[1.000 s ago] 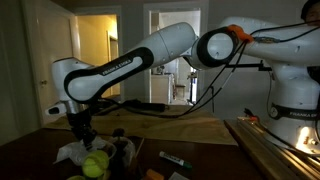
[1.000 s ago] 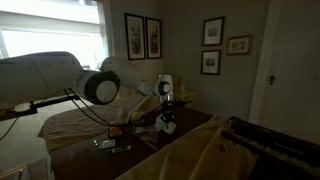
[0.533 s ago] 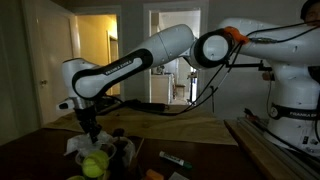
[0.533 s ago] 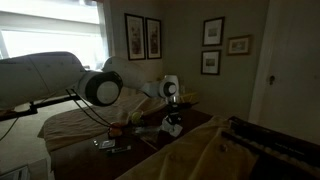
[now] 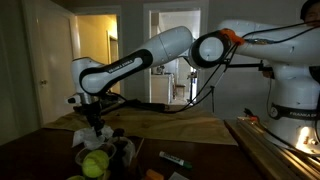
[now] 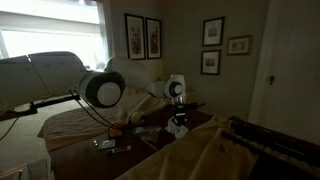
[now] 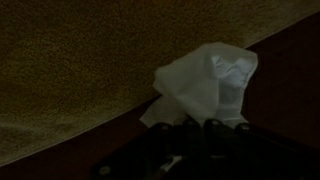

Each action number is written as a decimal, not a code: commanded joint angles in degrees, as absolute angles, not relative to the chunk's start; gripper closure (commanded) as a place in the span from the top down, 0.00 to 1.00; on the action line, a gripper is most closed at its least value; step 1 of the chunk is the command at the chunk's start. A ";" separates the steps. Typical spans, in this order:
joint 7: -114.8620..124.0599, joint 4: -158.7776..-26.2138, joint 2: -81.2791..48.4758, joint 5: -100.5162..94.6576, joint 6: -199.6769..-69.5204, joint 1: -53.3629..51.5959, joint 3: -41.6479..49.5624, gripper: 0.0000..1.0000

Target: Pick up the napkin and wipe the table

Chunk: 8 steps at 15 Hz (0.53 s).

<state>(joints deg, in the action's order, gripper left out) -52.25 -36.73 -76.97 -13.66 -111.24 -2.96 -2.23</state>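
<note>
My gripper should keep holding the napkin and move it about 16 cm across, farther over the tan area, and about 3 cm up before letting go, as its near edge by my fingers now overhangs the dark top.
My gripper (image 5: 95, 124) is shut on the crumpled white napkin (image 5: 96, 139) and holds it just above the table, over the line between the dark reddish-brown top (image 5: 30, 160) and the tan area (image 5: 190, 128). In the wrist view the napkin (image 7: 205, 82) bulges out beyond my dark fingertips (image 7: 195, 130), with the tan surface (image 7: 80, 70) beneath it. In an exterior view my gripper (image 6: 180, 116) hangs over the table (image 6: 150, 152) with the napkin (image 6: 180, 128) below it.
A yellow-green ball (image 5: 95, 165) and a dark object (image 5: 124, 150) lie just in front of the napkin. A small white marker with a green cap (image 5: 172, 159) lies further along the table. Small items (image 6: 110, 145) lie near the arm. A wooden frame (image 5: 270, 145) runs along the table's side.
My gripper has moved sideways and slightly up with the napkin in it, away from the spot by the balls towards the tan area.
</note>
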 commanded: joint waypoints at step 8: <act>-35.41 -34.38 -73.02 -11.76 -111.54 -2.99 -2.51 0.01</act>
<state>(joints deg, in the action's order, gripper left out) -42.26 -34.61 -74.95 -13.21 -111.69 -3.24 -2.73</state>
